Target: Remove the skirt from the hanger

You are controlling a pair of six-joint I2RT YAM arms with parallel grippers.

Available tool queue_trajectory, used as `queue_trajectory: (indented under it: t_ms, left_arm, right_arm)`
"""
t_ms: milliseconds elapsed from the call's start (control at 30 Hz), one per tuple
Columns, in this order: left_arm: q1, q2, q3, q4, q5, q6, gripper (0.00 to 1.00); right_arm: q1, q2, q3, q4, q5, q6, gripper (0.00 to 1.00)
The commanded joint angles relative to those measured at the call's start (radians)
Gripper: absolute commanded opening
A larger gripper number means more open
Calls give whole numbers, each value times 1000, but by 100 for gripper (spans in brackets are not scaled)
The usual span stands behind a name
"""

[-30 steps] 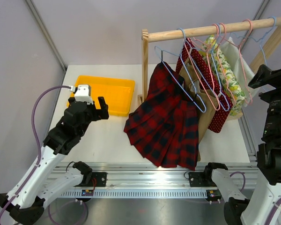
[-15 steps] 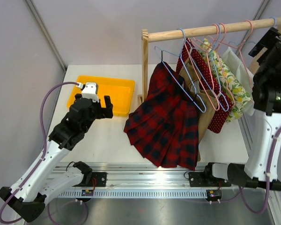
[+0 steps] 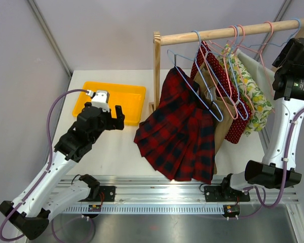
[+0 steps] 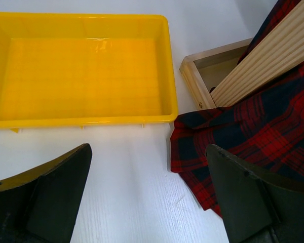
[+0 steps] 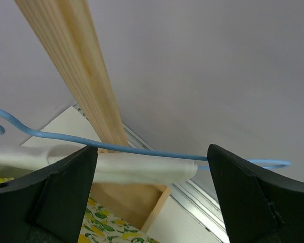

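I should next grab the blue hanger by its wire arm with my right gripper. Its hook and white cloth then stay free for removing the cloth [image 3: 180, 134].
The red and dark plaid skirt [image 3: 180, 134] hangs on a pale-blue wire hanger [image 3: 192, 87] at the left end of the wooden rod [image 3: 213, 34], its hem spread on the table. In the left wrist view the skirt's edge [image 4: 253, 126] lies just ahead to the right. My left gripper [image 3: 116, 117] [image 4: 149, 202] hovers open and empty over the table, between the yellow tray and the skirt. My right gripper [image 3: 293, 50] [image 5: 152, 202] is raised at the rod's right end, open and empty.
A yellow tray [image 3: 137, 91] [image 4: 91, 121] sits at the back left. The rack's wooden post [image 3: 156, 71] [image 4: 273, 55] and base frame [image 4: 192, 76] stand beside the skirt. Pink and blue hangers carry a red dotted garment [image 3: 228, 101] and a lemon-print one [image 3: 251, 86]. Another blue hanger wire [image 5: 142, 151] with white cloth [image 5: 131, 169] crosses before my right gripper.
My right arm has swung up from the right edge to the rod's right end. My left gripper has drifted a little right, toward the skirt. Both stay open.
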Motion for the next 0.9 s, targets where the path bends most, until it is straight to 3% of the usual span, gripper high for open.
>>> queue_trajectory:
  t_ms: [0,233,400,633,700,733,833,867]
  left_arm:
    - [-2,6,11,45,34,14,99]
    - [-2,-1,-1,44,34,10,99]
    - [-2,14,3,41,34,12,99]
    - [-2,17,-1,37,28,12,99]
    - [-2,23,-1,35,20,10,99]
    - [-2,25,-1,31,17,10,99]
    - [-2,28,-1,29,6,10,99]
    - [-2,28,-1,31,3,12,99]
  right_arm:
    - [-6,-12,-54,51,-66,28,96]
    - [-7,22,-16,54,-91,44,98]
    - [-7,32,32,31,-163,59,89]
    - [-7,14,-55,68,-223,82,74]
    - [-7,11,-78,71,-229,91,58]
    - [-7,8,-86,72,-232,96,43]
    - [-7,-11,-114,78,-235,122,10]
    - [-7,-17,-115,69,-232,126,5]
